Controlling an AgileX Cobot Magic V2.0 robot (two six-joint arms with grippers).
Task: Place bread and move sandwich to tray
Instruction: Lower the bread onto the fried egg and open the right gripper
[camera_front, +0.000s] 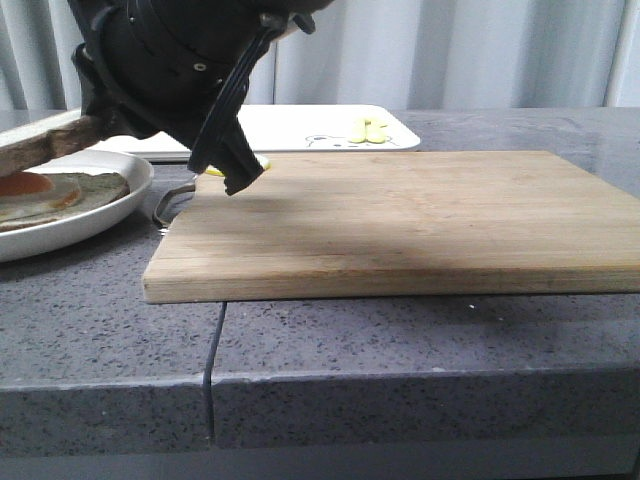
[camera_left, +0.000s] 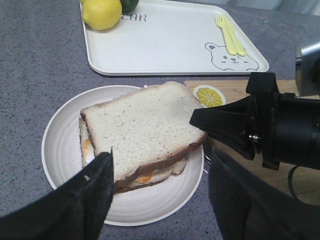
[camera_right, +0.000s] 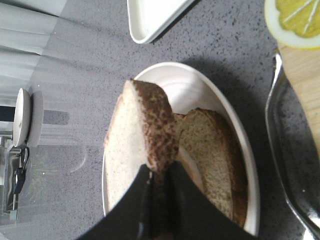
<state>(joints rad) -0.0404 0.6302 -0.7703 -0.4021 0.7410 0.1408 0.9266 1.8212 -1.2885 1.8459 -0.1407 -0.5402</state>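
The tilted bread's lower edge is over the plate's fried egg. The bread would land on it, so my right gripper is ready to release now.
A round white plate (camera_left: 60, 150) holds the sandwich's lower slice (camera_right: 210, 150) with a fried egg (camera_front: 35, 190) on it. My right gripper (camera_left: 192, 120) is shut on the crust edge of the bread (camera_left: 142, 125). It holds the slice tilted over the egg, with the gripped side raised. The front view shows this bread (camera_front: 35, 148) slanting above the plate (camera_front: 100, 215). My left gripper (camera_left: 160, 165) hovers open over the plate's near side with nothing between its fingers. The white tray (camera_left: 165, 45) with a bear drawing lies behind the plate.
A wooden cutting board (camera_front: 400, 220) fills the middle of the table, with a lemon slice (camera_left: 210, 96) at its corner beside the plate. On the tray are a lemon (camera_left: 101, 12) and a yellow fork (camera_left: 229, 35). The grey counter's front edge is close.
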